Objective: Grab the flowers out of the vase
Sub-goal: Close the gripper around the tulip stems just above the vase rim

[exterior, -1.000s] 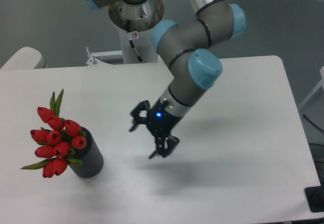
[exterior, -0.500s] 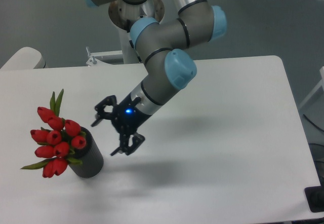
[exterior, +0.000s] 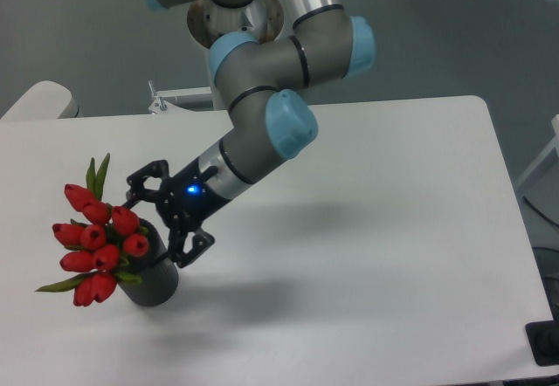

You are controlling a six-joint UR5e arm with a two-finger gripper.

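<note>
I should lift the flowers [exterior: 98, 240] out of the vase [exterior: 155, 278], so my gripper should next grab the flowers' stems just below the red buds.
The flowers [exterior: 98, 240], a tight bunch of red tulip buds with narrow green leaves, lean out to the left of the vase [exterior: 155, 278], a short dark ribbed cylinder near the table's front left. My gripper [exterior: 155, 224] is open, its black fingers spread just right of the buds and above the vase's rim. One fingertip [exterior: 134, 185] sits beside the upper buds, the other [exterior: 185, 253] hangs by the vase's right side. The stems are hidden inside the vase. Nothing is between the fingers.
The white table [exterior: 367, 255] stretches right of the arm. The robot's base mount [exterior: 234, 21] stands at the back centre. A pale rounded object [exterior: 39, 102] lies beyond the table's back left corner.
The arm has swung left across the table, carrying the open gripper from the middle to the flowers and vase. The flowers and vase have not moved.
</note>
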